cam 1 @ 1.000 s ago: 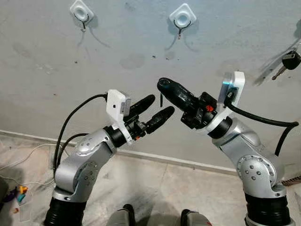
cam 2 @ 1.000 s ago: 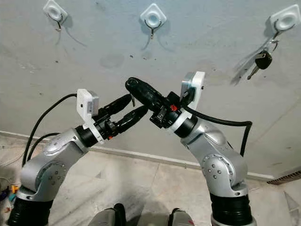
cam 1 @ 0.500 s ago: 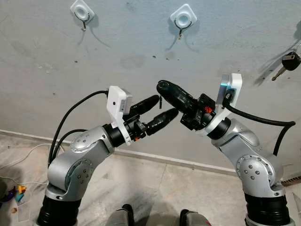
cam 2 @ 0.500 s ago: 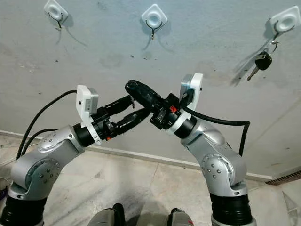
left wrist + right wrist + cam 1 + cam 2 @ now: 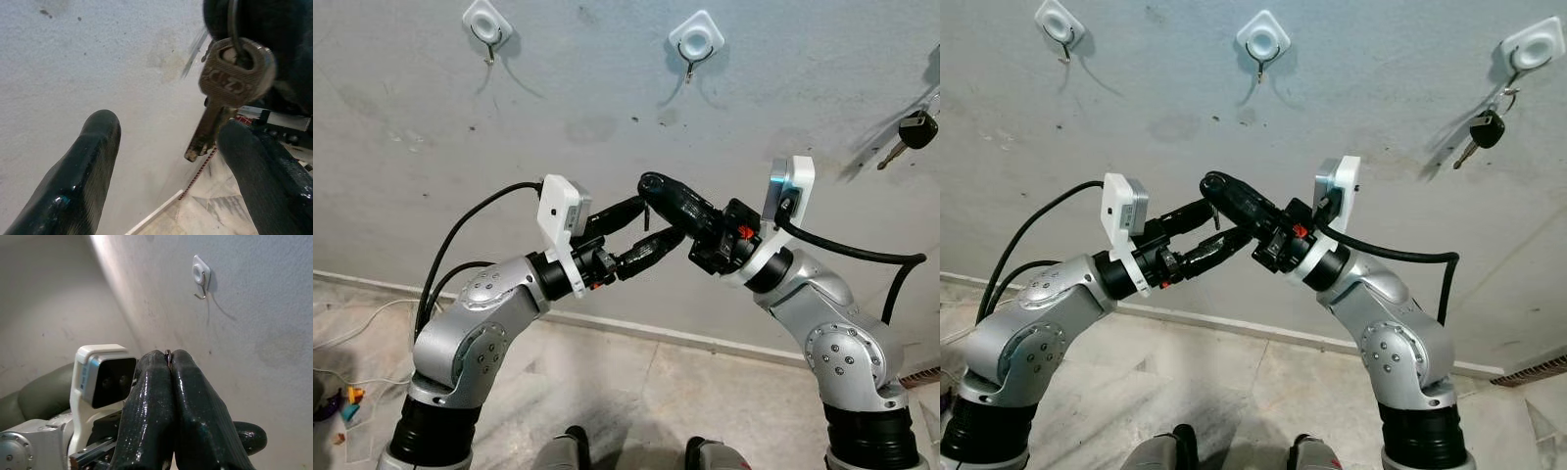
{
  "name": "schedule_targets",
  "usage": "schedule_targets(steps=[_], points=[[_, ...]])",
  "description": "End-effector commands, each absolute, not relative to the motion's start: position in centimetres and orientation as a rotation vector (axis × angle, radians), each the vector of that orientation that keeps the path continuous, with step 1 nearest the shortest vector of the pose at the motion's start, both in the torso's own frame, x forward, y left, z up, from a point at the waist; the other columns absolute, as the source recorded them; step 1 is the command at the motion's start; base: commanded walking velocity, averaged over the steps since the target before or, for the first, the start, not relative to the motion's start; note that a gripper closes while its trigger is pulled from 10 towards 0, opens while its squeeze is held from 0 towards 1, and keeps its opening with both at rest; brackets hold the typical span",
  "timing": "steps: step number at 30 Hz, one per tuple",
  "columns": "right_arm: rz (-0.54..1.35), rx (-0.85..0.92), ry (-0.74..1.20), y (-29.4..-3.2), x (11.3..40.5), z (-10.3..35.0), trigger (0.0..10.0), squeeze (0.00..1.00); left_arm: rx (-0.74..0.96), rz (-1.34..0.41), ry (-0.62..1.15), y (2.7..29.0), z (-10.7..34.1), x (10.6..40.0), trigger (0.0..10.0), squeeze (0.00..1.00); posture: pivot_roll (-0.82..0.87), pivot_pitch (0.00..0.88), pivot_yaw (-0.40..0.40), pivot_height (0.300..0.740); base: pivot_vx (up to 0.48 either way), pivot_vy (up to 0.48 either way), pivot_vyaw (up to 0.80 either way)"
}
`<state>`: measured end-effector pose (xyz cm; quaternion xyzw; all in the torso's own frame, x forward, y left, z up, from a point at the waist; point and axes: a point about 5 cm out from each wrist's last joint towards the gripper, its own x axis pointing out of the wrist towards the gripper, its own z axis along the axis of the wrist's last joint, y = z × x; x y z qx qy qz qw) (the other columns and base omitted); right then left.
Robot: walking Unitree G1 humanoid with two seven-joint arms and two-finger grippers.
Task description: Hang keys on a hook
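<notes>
Next, my left gripper grabs the key by its free blade to hang it, as my right gripper crowds the ring and head.
A brass key (image 5: 230, 93) dangles on a thin ring from my right gripper (image 5: 651, 184), which is shut on the ring in front of the grey wall. My left gripper (image 5: 658, 221) is open just below it, one black finger (image 5: 85, 171) on each side of the key's blade, apart from it. The wrist view along the right gripper (image 5: 167, 355) has both fingers pressed together with the ring's edge between the tips. On the wall above are two bare white hooks, one at the left (image 5: 487, 24) and one in the middle (image 5: 693, 41).
A third hook (image 5: 1533, 51) at the upper right carries a black-headed car key (image 5: 1487, 127). A white baseboard (image 5: 636, 328) runs along the wall's foot above a tiled floor. Cables and small coloured bits (image 5: 347, 403) lie on the floor at the left.
My left gripper has reached in toward the right one, so its open fingers now flank the hanging key. The right gripper has stayed nearly in place, still shut.
</notes>
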<state>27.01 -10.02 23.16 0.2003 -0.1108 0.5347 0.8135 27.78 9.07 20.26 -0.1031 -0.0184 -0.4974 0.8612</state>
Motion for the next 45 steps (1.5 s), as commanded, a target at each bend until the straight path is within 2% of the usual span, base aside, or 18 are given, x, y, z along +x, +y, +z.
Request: schedule_targets(steps=[1,4,5,6,7,8,9,10,11,12,13,14,15,16,17,18,45], points=[[1.178,0.432,-0.237,-9.8,26.6,23.3,10.0,0.0,-0.193,-1.042,-0.023,9.4,19.6,27.8,10.0,0.0,-0.03,0.204,0.05,0.74,0.0,0.0,0.0],[1.181,0.431,-0.233,-9.9,26.5,23.3,10.0,0.0,-0.2,-1.039,-0.031,9.5,19.6,28.0,10.0,0.0,-0.03,0.205,0.048,0.74,0.0,0.0,0.0],[1.183,0.431,-0.231,-10.0,26.5,23.2,10.0,0.0,-0.2,-1.044,-0.036,9.4,19.6,28.1,8.2,0.0,-0.03,0.205,0.048,0.74,0.0,0.0,0.0],[1.185,0.432,-0.229,-10.0,26.5,23.2,10.0,0.0,-0.202,-1.046,-0.04,9.3,19.6,28.1,5.4,0.0,-0.03,0.205,0.047,0.74,0.0,0.0,0.0],[1.185,0.432,-0.229,-10.0,26.5,23.2,10.0,0.0,-0.202,-1.046,-0.04,9.3,19.6,28.1,5.4,0.0,-0.03,0.205,0.047,0.74,0.0,0.0,0.0],[1.19,0.433,-0.224,-10.0,26.4,23.2,10.0,0.0,-0.212,-1.059,-0.053,9.1,19.9,28.2,3.4,0.0,-0.03,0.205,0.046,0.74,0.0,0.0,0.0],[1.192,0.432,-0.221,-10.0,26.4,23.2,10.0,0.0,-0.215,-1.068,-0.06,8.9,20.0,28.2,3.4,0.0,-0.03,0.205,0.046,0.74,0.0,0.0,0.0],[1.192,0.432,-0.219,-10.0,26.4,23.1,10.0,0.0,-0.222,-1.071,-0.066,8.7,20.1,28.2,0.7,0.0,-0.03,0.205,0.046,0.74,0.0,0.0,0.0],[1.191,0.433,-0.217,-10.0,26.4,23.1,10.0,0.0,-0.231,-1.073,-0.072,8.6,20.3,28.3,0.7,0.0,-0.03,0.206,0.046,0.74,0.0,0.0,0.0],[1.192,0.433,-0.216,-10.0,26.3,23.1,10.0,0.0,-0.229,-1.076,-0.074,8.5,20.3,28.2,0.0,0.0,-0.04,0.206,0.046,0.74,0.0,0.0,0.0],[1.192,0.432,-0.215,-10.0,26.3,23.1,10.0,0.0,-0.227,-1.078,-0.075,8.4,20.4,28.2,0.0,0.0,-0.04,0.206,0.046,0.74,0.0,0.0,0.0],[1.191,0.433,-0.213,-10.1,26.3,23.0,10.0,0.0,-0.226,-1.087,-0.081,8.1,20.5,28.2,0.5,0.0,-0.04,0.206,0.046,0.74,0.0,0.0,0.0],[1.19,0.433,-0.212,-10.1,26.3,23.0,10.0,0.0,-0.226,-1.092,-0.087,8.0,20.6,28.1,1.5,0.0,-0.04,0.206,0.047,0.74,0.0,0.0,0.0],[1.19,0.433,-0.212,-10.1,26.3,23.0,10.0,0.0,-0.226,-1.092,-0.087,8.0,20.6,28.1,1.5,0.0,-0.04,0.206,0.047,0.74,0.0,0.0,0.0],[1.19,0.433,-0.21,-10.1,26.3,22.9,10.0,0.0,-0.23,-1.097,-0.091,7.9,20.7,28.1,0.3,0.0,-0.04,0.206,0.046,0.74,0.0,0.0,0.0],[1.19,0.433,-0.209,-10.1,26.4,22.9,10.0,0.0,-0.232,-1.103,-0.093,7.8,20.8,28.0,0.0,0.0,-0.04,0.204,0.046,0.74,0.0,0.0,0.0],[1.143,0.395,-0.199,-10.3,27.0,22.4,10.0,0.0,-0.243,-1.118,-0.08,7.7,20.3,27.8,0.0,0.0,-0.03,0.203,0.048,0.74,0.0,0.0,0.0]])
